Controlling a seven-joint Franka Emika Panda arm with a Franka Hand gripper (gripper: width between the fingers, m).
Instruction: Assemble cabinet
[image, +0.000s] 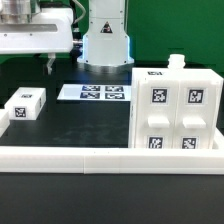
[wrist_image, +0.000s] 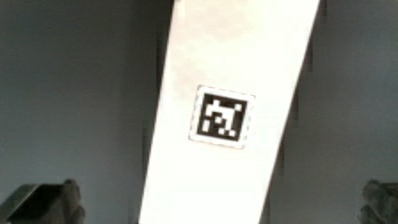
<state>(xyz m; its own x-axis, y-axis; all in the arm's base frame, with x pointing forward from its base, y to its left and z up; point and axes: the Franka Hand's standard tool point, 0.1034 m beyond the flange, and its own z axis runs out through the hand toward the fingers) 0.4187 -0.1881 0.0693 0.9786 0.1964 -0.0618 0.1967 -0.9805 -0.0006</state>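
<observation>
My gripper grabs the white panel (wrist_image: 228, 90) by its long sides (wrist_image: 283, 121) beside the square tag next, to fit the panel over the cabinet's top.
The cabinet (image: 175, 110) is a large white boxy body with several square tags on its front, standing at the exterior view's right. A small white knob sticks up from its top. My gripper (image: 44, 58) hangs at the far left of that view, well away from the cabinet. In the wrist view a long white panel (wrist_image: 228, 90) with one square tag lies below, between my fingertips. My gripper (wrist_image: 214, 205) is open, with dark fingers (wrist_image: 45, 205) spread wide on either side of the panel and apart from it. This panel is the top of the small white tagged block at the left in the exterior view.
A small white multi-tag block (image: 25, 103) lies at the exterior view's left. The marker board (image: 95, 93) lies flat behind the middle. A low white wall (image: 110, 155) runs along the front edge. The robot base (image: 105, 40) stands at the back.
</observation>
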